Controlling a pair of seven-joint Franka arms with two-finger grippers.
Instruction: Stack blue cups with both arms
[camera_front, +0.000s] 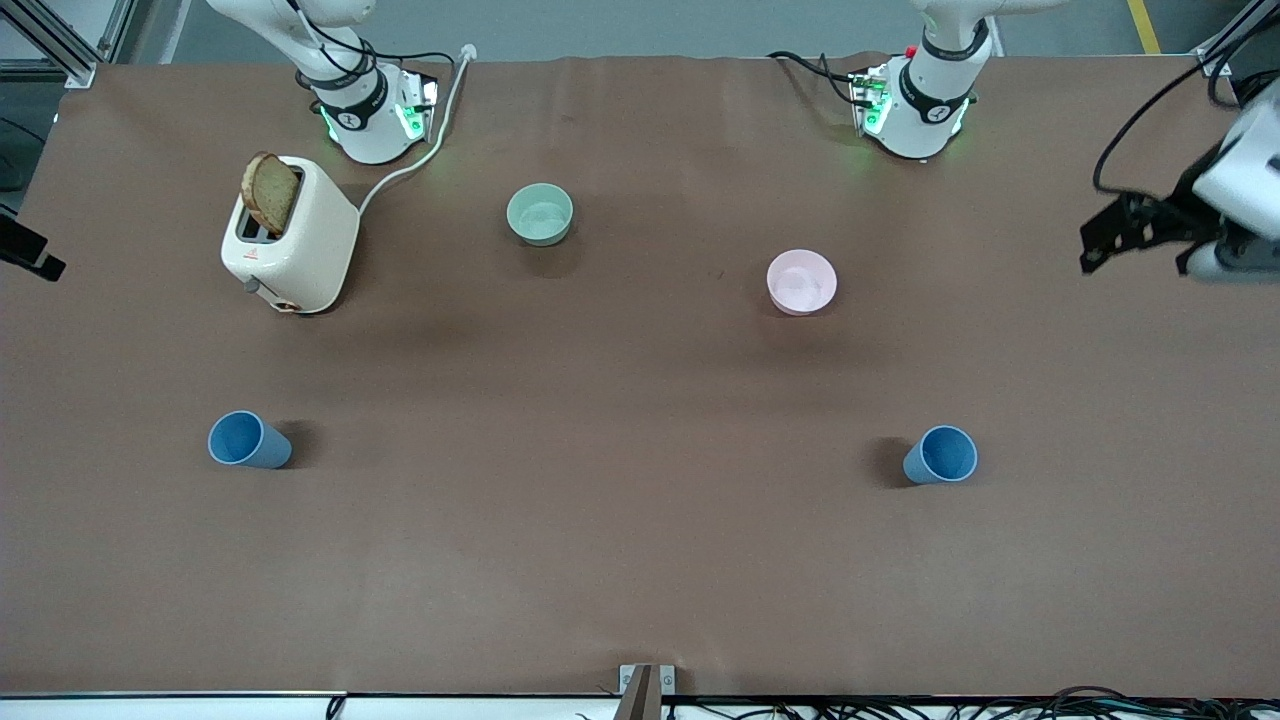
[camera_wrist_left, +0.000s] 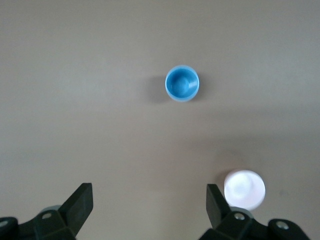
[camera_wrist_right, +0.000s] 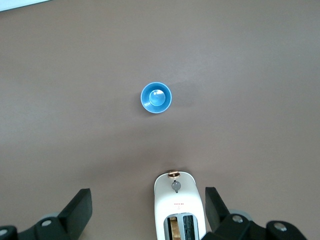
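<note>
I should next grab the toaster-side blue cup by its rim (camera_front: 235, 414) with my right gripper, and then I will stack that cup into the other blue cup (camera_front: 942, 456).
Two blue cups stand upright and far apart on the brown table. One cup (camera_front: 249, 441) (camera_wrist_right: 156, 98) is toward the right arm's end, the other (camera_front: 941, 455) (camera_wrist_left: 182, 83) toward the left arm's end. My left gripper (camera_wrist_left: 149, 192) hangs high over the table, open and empty; its cup and the pink bowl show far below it. My right gripper (camera_wrist_right: 148, 197) is also high up, open and empty, over the toaster, with its cup far below. Only a white and black part of the left arm's hand (camera_front: 1235, 190) shows at the front view's edge.
A white toaster (camera_front: 290, 245) (camera_wrist_right: 179, 207) with a bread slice (camera_front: 270, 192) sticking up stands near the right arm's base. A pale green bowl (camera_front: 540, 213) and a pink bowl (camera_front: 801, 281) (camera_wrist_left: 244, 189) sit farther from the front camera than the cups.
</note>
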